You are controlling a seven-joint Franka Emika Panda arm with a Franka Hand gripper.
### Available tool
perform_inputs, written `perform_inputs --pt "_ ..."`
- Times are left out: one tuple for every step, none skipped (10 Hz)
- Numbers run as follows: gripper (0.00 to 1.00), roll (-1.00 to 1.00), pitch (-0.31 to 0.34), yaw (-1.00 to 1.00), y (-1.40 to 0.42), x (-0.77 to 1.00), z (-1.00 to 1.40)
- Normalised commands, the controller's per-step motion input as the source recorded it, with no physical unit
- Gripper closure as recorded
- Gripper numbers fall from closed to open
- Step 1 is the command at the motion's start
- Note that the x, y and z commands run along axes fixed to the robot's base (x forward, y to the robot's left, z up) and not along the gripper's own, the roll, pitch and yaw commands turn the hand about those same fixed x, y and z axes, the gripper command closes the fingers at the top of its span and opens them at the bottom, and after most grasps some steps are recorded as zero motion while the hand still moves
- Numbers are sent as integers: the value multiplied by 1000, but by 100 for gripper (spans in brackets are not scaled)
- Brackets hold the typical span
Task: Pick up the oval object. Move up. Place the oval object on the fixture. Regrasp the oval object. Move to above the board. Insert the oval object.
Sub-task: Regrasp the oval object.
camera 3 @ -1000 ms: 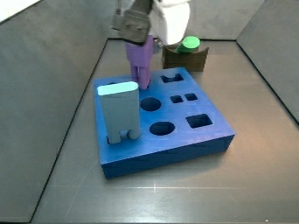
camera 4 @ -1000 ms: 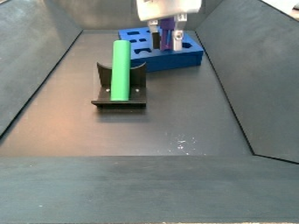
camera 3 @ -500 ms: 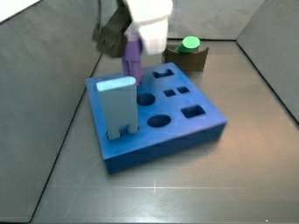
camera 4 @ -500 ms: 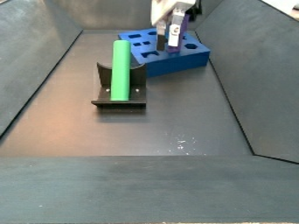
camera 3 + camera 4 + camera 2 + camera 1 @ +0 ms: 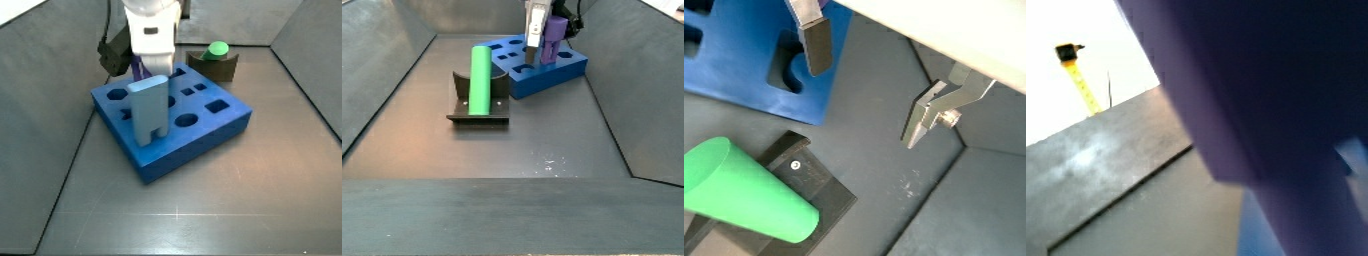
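The green peg sits in the dark fixture (image 5: 214, 67) and only the peg's upper end (image 5: 218, 48) sticks out above the fixture, so my gripper should grab the peg there next.
The oval object, a long bright green peg (image 5: 480, 78), lies on the dark fixture (image 5: 478, 112); in a side view only its end (image 5: 215, 48) shows above the fixture (image 5: 214, 67). It also shows in a wrist view (image 5: 744, 192). My gripper (image 5: 865, 105) is open with nothing between its fingers (image 5: 815, 45). It hangs over the far part of the blue board (image 5: 201, 135), away from the green peg. In a side view the gripper (image 5: 147, 50) is right by the purple peg (image 5: 140, 70), which fills a wrist view (image 5: 1253, 110).
A tall light-blue rectangular peg (image 5: 150, 105) stands in the board's near corner. The board (image 5: 543, 72) sits skewed beside the fixture. Grey sloped walls enclose the floor (image 5: 529, 140).
The blue board has slid and turned on the floor, with its pegs. The gripper has shifted along with the purple peg. The green peg and fixture have not moved.
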Motion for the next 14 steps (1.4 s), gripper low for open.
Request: perform_inputs --pt "0 299 585 79 -13 12 -55" --pt "0 196 513 229 -28 -8 1" --pt "0 155 473 281 -34 0 14" --pt "0 113 367 356 -33 31 -3" --pt "0 113 281 383 -37 43 -15" --pt "0 101 165 386 -48 55 -6" --pt "0 92 122 371 -44 59 0" --pt "0 77 41 325 -39 61 -10" --pt "0 74 -6 293 -43 56 -15" --pt "0 76 -36 255 -44 49 -10" --pt "0 15 -15 198 -25 1000 -6" --pt "0 18 -11 152 -23 1000 -12" --pt "0 29 1 119 -22 1000 -24" --pt "0 48 6 81 -23 1000 -22"
